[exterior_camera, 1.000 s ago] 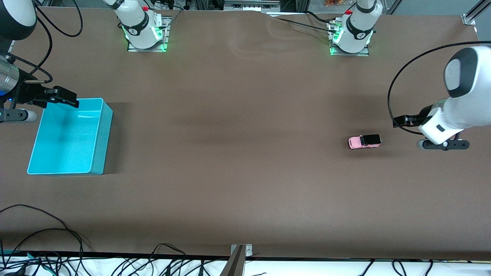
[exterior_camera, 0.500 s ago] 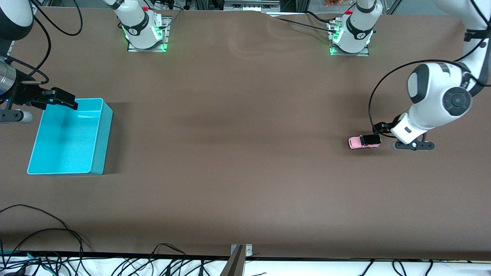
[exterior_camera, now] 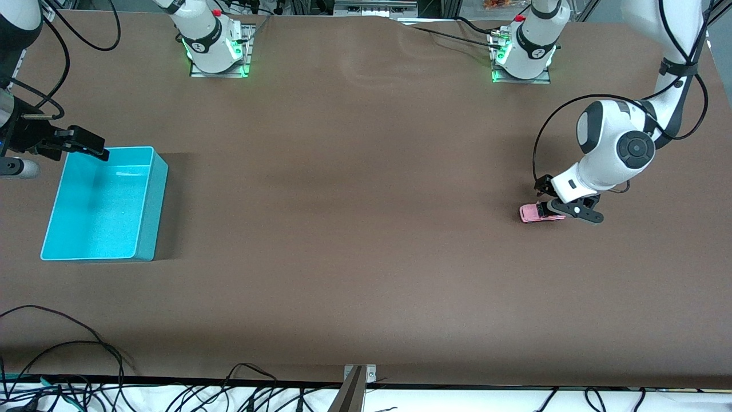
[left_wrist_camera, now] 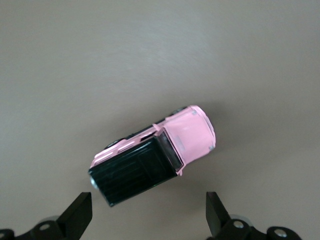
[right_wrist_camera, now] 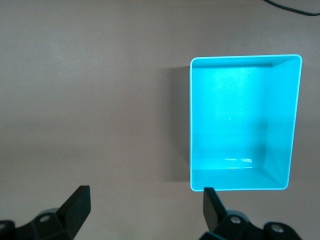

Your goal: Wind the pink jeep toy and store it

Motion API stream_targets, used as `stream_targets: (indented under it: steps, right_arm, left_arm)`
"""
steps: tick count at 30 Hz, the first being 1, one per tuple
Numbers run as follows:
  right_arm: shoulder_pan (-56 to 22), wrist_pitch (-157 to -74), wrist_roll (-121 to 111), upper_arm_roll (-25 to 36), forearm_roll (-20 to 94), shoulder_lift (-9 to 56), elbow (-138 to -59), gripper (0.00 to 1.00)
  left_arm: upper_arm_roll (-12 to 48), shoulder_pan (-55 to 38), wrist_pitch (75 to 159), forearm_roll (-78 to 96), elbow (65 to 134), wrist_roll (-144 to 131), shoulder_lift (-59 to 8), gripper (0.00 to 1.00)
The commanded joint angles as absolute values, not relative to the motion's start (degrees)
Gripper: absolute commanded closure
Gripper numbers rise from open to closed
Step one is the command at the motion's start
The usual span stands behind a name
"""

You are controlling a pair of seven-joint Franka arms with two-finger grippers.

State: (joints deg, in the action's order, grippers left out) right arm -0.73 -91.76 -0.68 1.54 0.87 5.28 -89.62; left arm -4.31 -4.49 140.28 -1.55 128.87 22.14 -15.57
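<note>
I need to grab the pink jeep toy (left_wrist_camera: 190, 135) next with my left gripper by its black roof (left_wrist_camera: 132, 170), so that I can wind the toy.
The pink jeep toy (exterior_camera: 530, 213) stands on its wheels on the brown table, toward the left arm's end. Its pink hood and black roof (left_wrist_camera: 135, 175) fill the middle of the left wrist view. My left gripper (exterior_camera: 561, 209) hangs low over the toy's black rear and hides it in the front view. This gripper (left_wrist_camera: 148, 214) is open and holds nothing, and the toy's rear lies just ahead of the fingertips. My right gripper (exterior_camera: 90, 147) hovers open over the table by the turquoise bin (exterior_camera: 154, 212), at the corner farthest from the front camera. In the right wrist view that gripper (right_wrist_camera: 145, 207) is empty.
The turquoise bin (right_wrist_camera: 245, 57) is empty and sits at the right arm's end of the table. Both arm bases (exterior_camera: 214, 48) (exterior_camera: 523, 54) stand at the table's edge farthest from the front camera. Loose cables (exterior_camera: 68, 366) and a metal bracket (exterior_camera: 357, 375) lie at the nearest edge.
The left arm has swung in from the table's end and come down over the jeep's rear. The right gripper has drifted slightly away from the bin. The jeep has not moved.
</note>
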Motion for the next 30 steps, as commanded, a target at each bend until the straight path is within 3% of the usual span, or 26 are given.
stream_targets:
  steps: [1,14,30]
  right_arm:
    - [-0.6,-92.6,0.1,0.1,0.7,2.8,-90.8,0.0]
    - [-0.5,-92.2,-0.1,0.1,2.1,3.1,-90.2,0.0]
    - [-0.7,-91.9,1.1,-0.1,1.8,3.6,-90.3,0.0]
  left_arm:
    - [-4.5,-3.8,144.0,-2.6,129.1,38.2,-16.1,0.0]
    - [-4.5,-2.1,152.7,-1.7,129.0,76.7,-18.7,0.0]
    - [-4.4,-2.3,154.9,-1.7,129.1,83.9,-22.0,0.0]
